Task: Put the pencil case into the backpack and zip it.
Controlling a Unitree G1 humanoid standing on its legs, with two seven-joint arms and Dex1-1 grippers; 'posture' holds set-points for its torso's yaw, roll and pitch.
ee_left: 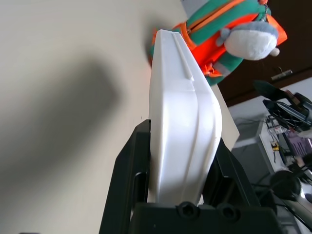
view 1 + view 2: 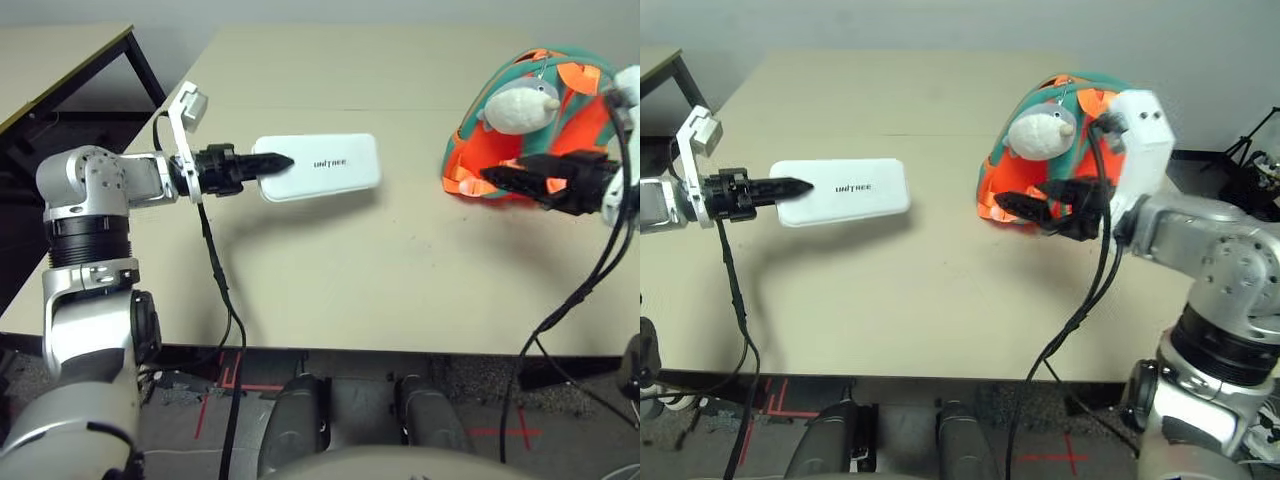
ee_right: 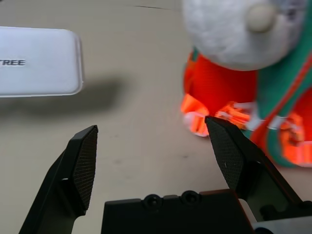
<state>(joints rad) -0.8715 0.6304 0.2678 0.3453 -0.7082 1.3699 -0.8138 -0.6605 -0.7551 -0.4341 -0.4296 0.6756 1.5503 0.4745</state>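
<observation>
I will next use my right gripper to pinch the backpack by its teal edge with the orange piping (image 3: 286, 100), because the backpack's orange body (image 3: 222, 90) bulges wider than my fingers.
My left gripper (image 2: 275, 163) is shut on one short end of the white pencil case (image 2: 325, 165), which it holds level above the table, left of the middle, casting a shadow below. In the left wrist view the two black fingers (image 1: 131, 161) clamp the case (image 1: 180, 97) edge-on. The orange and teal backpack (image 2: 475, 150) stands at the right, with a grey-white plush dolphin (image 2: 520, 105) on its front. My right gripper (image 2: 495, 175) hovers open just in front of the backpack's lower orange part, fingers (image 3: 83, 161) spread wide with nothing between them.
The beige table (image 2: 350, 270) has bare room between the case and the backpack. A second table (image 2: 60, 60) stands off to the far left. Black cables (image 2: 225, 300) hang from both wrists over the table's front edge.
</observation>
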